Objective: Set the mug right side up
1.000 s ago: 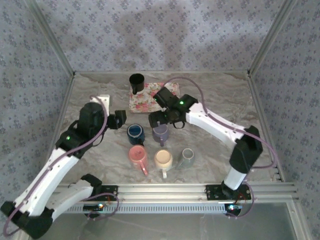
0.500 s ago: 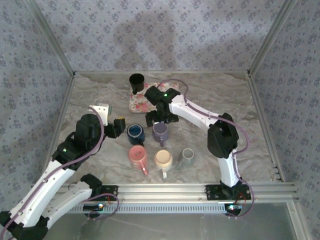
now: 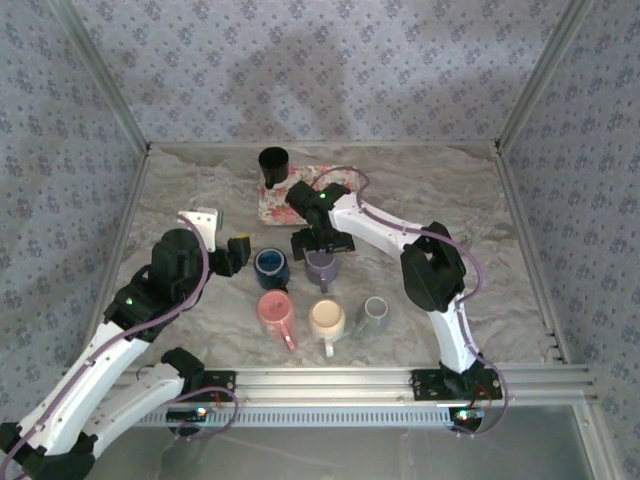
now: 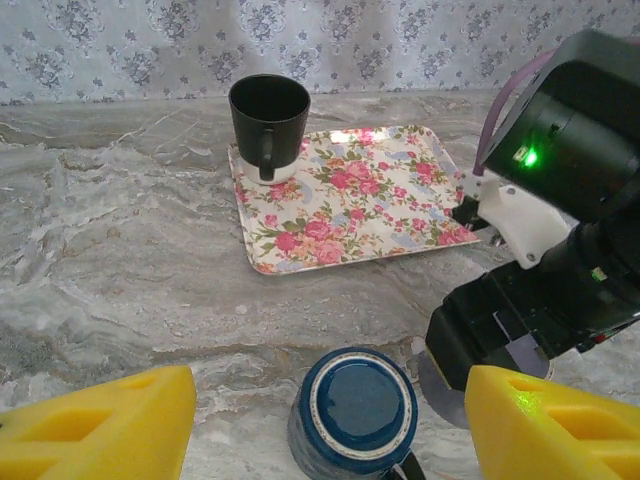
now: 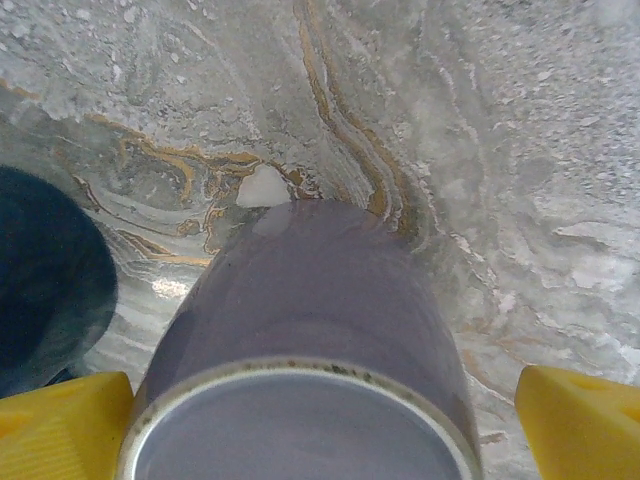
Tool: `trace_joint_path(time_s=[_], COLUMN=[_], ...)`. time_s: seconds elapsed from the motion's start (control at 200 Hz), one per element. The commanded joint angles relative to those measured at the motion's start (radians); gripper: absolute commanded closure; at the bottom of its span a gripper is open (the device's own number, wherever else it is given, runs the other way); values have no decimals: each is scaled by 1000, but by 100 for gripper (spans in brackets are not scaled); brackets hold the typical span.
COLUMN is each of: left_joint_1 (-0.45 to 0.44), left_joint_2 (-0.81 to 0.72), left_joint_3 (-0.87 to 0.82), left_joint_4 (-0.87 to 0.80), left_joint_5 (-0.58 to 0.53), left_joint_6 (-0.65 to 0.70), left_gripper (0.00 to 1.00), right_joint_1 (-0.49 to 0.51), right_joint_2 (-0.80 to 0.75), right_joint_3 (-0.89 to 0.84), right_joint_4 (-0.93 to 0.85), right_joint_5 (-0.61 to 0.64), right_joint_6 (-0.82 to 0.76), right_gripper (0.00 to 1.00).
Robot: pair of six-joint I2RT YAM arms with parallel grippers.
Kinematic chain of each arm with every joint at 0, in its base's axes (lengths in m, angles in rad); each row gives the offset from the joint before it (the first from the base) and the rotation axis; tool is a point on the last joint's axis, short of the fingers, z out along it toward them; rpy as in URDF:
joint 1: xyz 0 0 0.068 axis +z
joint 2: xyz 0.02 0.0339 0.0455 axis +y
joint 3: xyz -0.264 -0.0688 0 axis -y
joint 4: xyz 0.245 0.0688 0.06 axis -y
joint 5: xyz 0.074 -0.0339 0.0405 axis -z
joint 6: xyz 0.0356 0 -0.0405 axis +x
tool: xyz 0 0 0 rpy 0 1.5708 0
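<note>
My fingers are only near the rim of the purple mug's base. My right gripper needs to go lower first and then close on the mug.
Several mugs stand upside down in the middle of the table. The purple mug [image 3: 320, 268] [image 5: 310, 330] sits base up between the yellow fingers [image 5: 580, 425] of my right gripper [image 3: 320, 243] [image 5: 320, 430]. That gripper is open and straddles the mug from above, with a gap showing on the right side. The blue mug [image 3: 270, 266] [image 4: 355, 408] stands base up just left of it. My left gripper [image 3: 236, 252] [image 4: 330, 430] is open, high and left of the blue mug, its fingers wide on both sides.
A black mug [image 3: 273, 162] [image 4: 268, 115] stands upright on the far corner of a floral tray [image 3: 275, 205] [image 4: 350, 195]. Pink [image 3: 275, 310], cream [image 3: 326, 320] and grey [image 3: 375, 317] mugs form a nearer row. Patterned walls enclose the table.
My right arm has lowered its gripper over the purple mug. My left arm drew back slightly and then stayed still.
</note>
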Motion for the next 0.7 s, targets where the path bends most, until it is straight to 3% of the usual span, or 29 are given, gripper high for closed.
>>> trace_joint_path(time_s=[0.0,0.22,0.46,0.585,0.695], left_joint_1=[-7,-7,-7,-7,-7], left_joint_2=[-8,-3,6,8,13], left_joint_3=[-7,-8,-8,-9,-19], left_joint_4=[28,27,26,28,41], left_joint_5=[-23,-28,-37,-45,-28], left_joint_6=[17,18,23,24,26], left_gripper=[29,29,29,29,29], right_joint_1=[23,53,50,49,40], right_joint_2=[47,41,11,-5,-52], right_joint_3=[4,-33,-76,-83,-84], right_joint_4=[-21,-10,26,28,28], right_joint_5=[41,97,101,105,117], right_joint_6=[73,144,148,148,143], right_gripper=[0,6,31,40,42])
